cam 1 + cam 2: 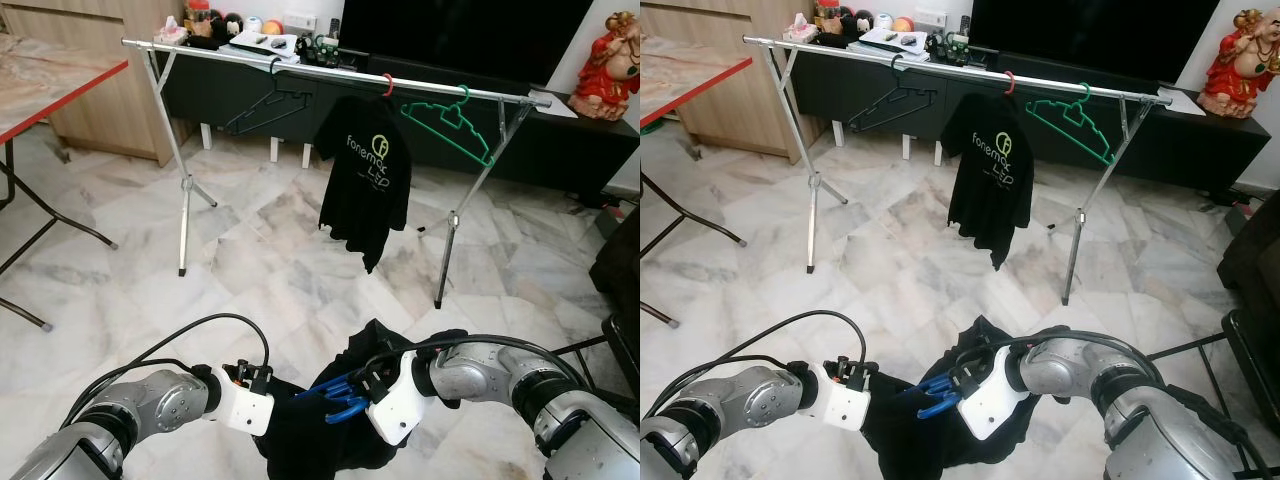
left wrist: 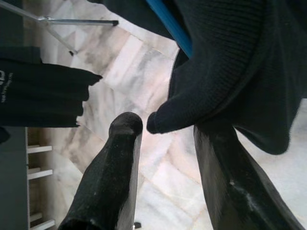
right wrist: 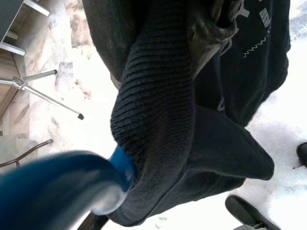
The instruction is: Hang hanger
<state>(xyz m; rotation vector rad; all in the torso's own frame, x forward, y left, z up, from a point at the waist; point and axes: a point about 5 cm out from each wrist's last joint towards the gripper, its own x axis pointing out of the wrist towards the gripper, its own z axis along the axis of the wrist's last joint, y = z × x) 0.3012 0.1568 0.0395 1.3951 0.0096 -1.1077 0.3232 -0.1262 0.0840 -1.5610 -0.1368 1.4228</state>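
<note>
I should grab the shirt by the shirt's ribbed edge (image 2: 168, 116) next with my left gripper. Only that edge sticks out toward the fingers, while the cloth below hangs loose.
A blue hanger (image 1: 338, 392) threaded into a black garment (image 1: 310, 440) hangs low in front of me between my two grippers. My right gripper (image 1: 350, 395) holds the garment's ribbed edge between its fingers. My left gripper (image 2: 168, 127) is open, and the garment's ribbed edge (image 2: 192, 105) drapes onto one fingertip. Ahead stands a silver clothes rack (image 1: 330, 72). On its rail hang an empty black hanger (image 1: 265, 110), a black T-shirt (image 1: 365, 170) on a red hanger (image 1: 387, 85), and an empty green hanger (image 1: 450, 125).
A red-edged folding table (image 1: 50, 80) stands at the left. Behind the rack runs a black TV cabinet (image 1: 560, 140) with a red figurine (image 1: 610, 65) on it. Dark furniture (image 1: 620, 260) sits at the right. Marble floor (image 1: 250, 270) lies between me and the rack.
</note>
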